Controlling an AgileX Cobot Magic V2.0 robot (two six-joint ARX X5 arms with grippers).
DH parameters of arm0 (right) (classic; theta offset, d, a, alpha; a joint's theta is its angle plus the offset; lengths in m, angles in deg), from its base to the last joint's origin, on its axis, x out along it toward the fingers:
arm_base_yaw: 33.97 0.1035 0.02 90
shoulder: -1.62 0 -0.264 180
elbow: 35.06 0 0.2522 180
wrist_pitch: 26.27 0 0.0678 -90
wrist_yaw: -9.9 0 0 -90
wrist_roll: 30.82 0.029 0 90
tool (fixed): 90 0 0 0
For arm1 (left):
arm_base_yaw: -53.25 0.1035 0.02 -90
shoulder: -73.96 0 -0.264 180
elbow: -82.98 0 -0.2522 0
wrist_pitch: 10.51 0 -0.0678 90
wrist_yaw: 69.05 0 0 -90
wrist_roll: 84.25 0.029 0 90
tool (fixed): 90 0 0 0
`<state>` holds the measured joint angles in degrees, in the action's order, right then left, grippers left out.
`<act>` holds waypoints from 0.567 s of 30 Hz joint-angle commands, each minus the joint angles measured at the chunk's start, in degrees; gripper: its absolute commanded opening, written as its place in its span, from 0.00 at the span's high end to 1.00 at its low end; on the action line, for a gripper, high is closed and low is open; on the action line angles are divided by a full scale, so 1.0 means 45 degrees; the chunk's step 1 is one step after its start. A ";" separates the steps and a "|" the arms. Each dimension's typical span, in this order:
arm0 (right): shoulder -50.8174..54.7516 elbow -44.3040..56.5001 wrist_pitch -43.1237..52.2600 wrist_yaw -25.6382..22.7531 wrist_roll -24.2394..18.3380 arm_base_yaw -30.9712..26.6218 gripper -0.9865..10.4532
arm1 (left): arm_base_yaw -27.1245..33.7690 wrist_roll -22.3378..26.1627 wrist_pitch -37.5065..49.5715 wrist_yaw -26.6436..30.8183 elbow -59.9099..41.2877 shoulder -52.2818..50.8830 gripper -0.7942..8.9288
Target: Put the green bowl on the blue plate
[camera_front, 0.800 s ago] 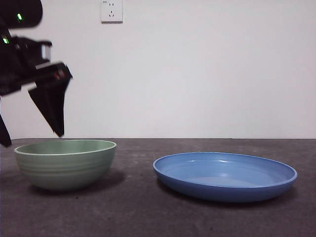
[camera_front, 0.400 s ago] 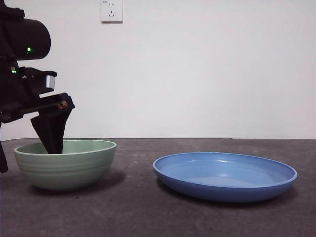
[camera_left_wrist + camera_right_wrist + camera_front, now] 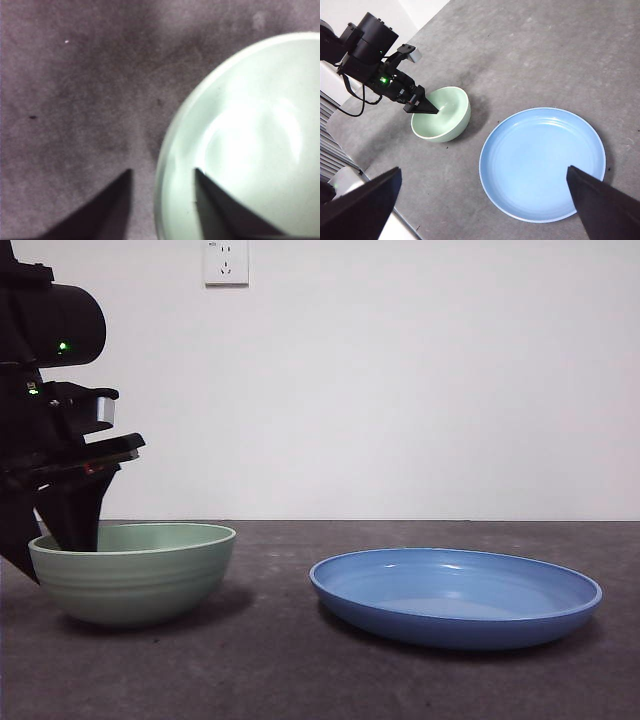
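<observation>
The bowl's round body [image 3: 137, 585] is far wider than my open fingers, so my left gripper needs to pick up the bowl by its thin rim [image 3: 38, 544] next.
The pale green bowl [image 3: 135, 580] stands upright on the dark table at the left. The blue plate [image 3: 455, 625] lies to its right, with a gap between them, and is empty. My left gripper [image 3: 45, 540] is open and low over the bowl's left rim, one jaw inside the bowl and one outside. In the left wrist view the bowl [image 3: 250, 150] shows its rim running between the jaws of the left gripper [image 3: 162, 172]. My right gripper [image 3: 484, 169] is open and empty, high above the plate [image 3: 545, 150] and bowl [image 3: 445, 117].
A white wall with a socket [image 3: 226, 262] stands behind the table. In the right wrist view the table's edge [image 3: 380, 165] runs close beside the bowl, past the left arm [image 3: 370, 50].
My left gripper has come down from above the bowl's left side until its jaws straddle the rim. Bowl and plate have not moved.
</observation>
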<state>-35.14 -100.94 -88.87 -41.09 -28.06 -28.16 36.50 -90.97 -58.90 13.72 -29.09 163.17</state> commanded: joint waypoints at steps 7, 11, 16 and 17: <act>-0.0049 -0.0204 0.0087 0.0005 -0.0102 0.0039 0.43 | -0.0029 0.0097 0.0136 0.0053 0.0238 0.0209 0.90; -0.0049 -0.0204 0.0087 0.0000 -0.0102 0.0039 0.43 | -0.0029 -0.0063 0.0078 0.0053 0.0325 0.0209 0.90; -0.0049 -0.0204 0.0087 0.0000 -0.0102 0.0039 0.43 | -0.0131 -0.0374 -0.0549 0.0053 0.1030 0.0209 0.90; -0.0049 -0.0204 0.0087 0.0000 -0.0102 0.0039 0.43 | -0.0155 -0.0384 -0.0738 0.0049 0.1239 0.0209 0.90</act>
<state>-35.14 -100.94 -88.87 -41.12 -28.06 -28.16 36.15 -91.82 -62.49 13.79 -25.31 163.17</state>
